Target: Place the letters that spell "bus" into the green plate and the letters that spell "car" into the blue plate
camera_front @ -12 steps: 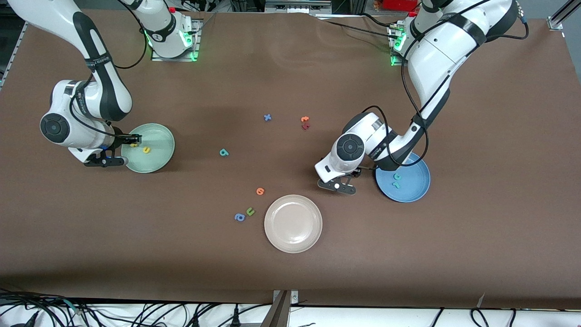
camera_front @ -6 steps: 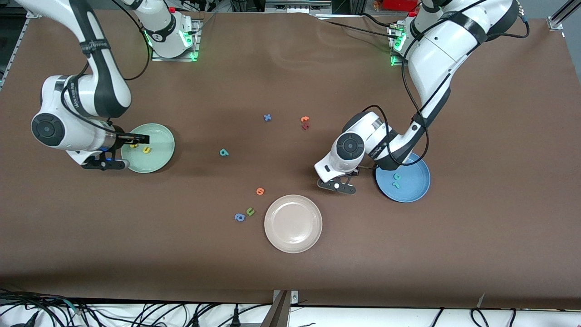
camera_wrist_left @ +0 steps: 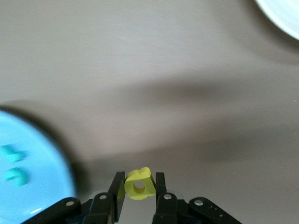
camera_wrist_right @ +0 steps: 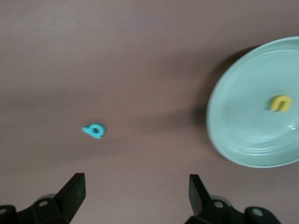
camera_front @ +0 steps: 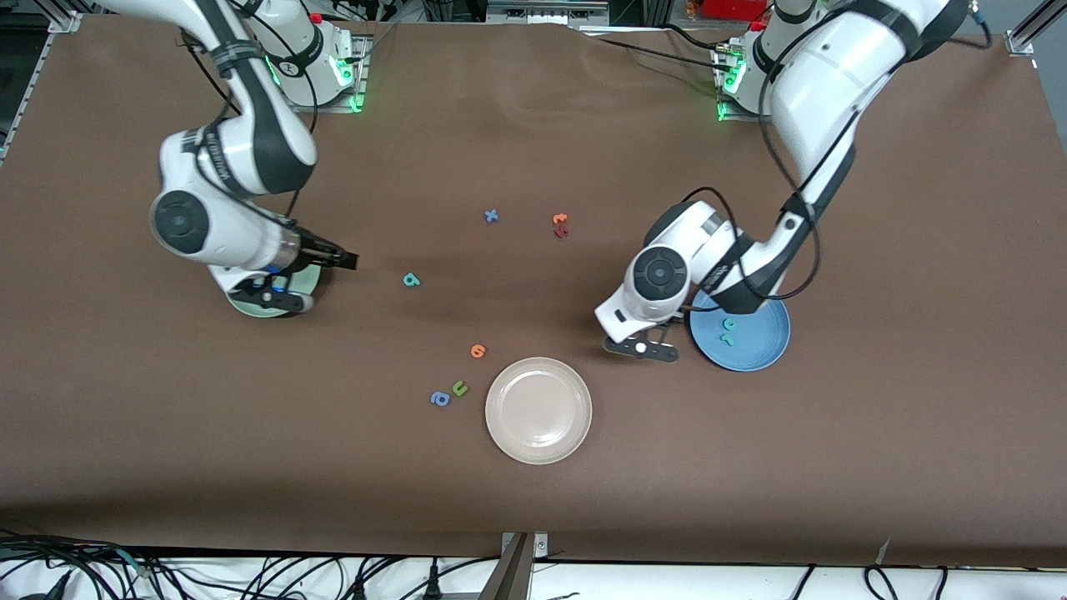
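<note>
The teal "b" helps spell "bus" in the green plate, so my right gripper needs to grab it next by its round bowl and stem tip (camera_front: pixel 411 280) (camera_wrist_right: pixel 95 130).
My left gripper (camera_front: pixel 656 333) (camera_wrist_left: pixel 138 180) is shut on a small yellow letter "a" (camera_wrist_left: pixel 139 184), just off the rim of the blue plate (camera_front: pixel 758 350) (camera_wrist_left: pixel 37 186). Two teal letters (camera_front: pixel 729 323) (camera_front: pixel 728 338) (camera_wrist_left: pixel 11 153) lie in that plate. My right gripper (camera_front: pixel 344 261) (camera_wrist_right: pixel 138 191) is open and holds nothing, over bare table between the green plate (camera_front: pixel 252 309) (camera_wrist_right: pixel 243 121) and the teal "b" (camera_front: pixel 410 280) (camera_wrist_right: pixel 94 130). A yellow "u" (camera_wrist_right: pixel 279 102) lies in the green plate, which the right arm mostly hides in the front view.
A beige-white plate (camera_front: pixel 538 410) stands nearer the front camera, mid-table. An orange round letter (camera_front: pixel 477 351), a green "u" (camera_front: pixel 459 387) and a blue "a" (camera_front: pixel 439 399) lie beside it. A blue "x" (camera_front: pixel 492 216) and orange and dark red letters (camera_front: pixel 560 225) lie farther back.
My right gripper opened over the green plate, then swung off it toward the teal "b". My left gripper closed on the yellow "a" and shifted slightly toward the blue plate.
</note>
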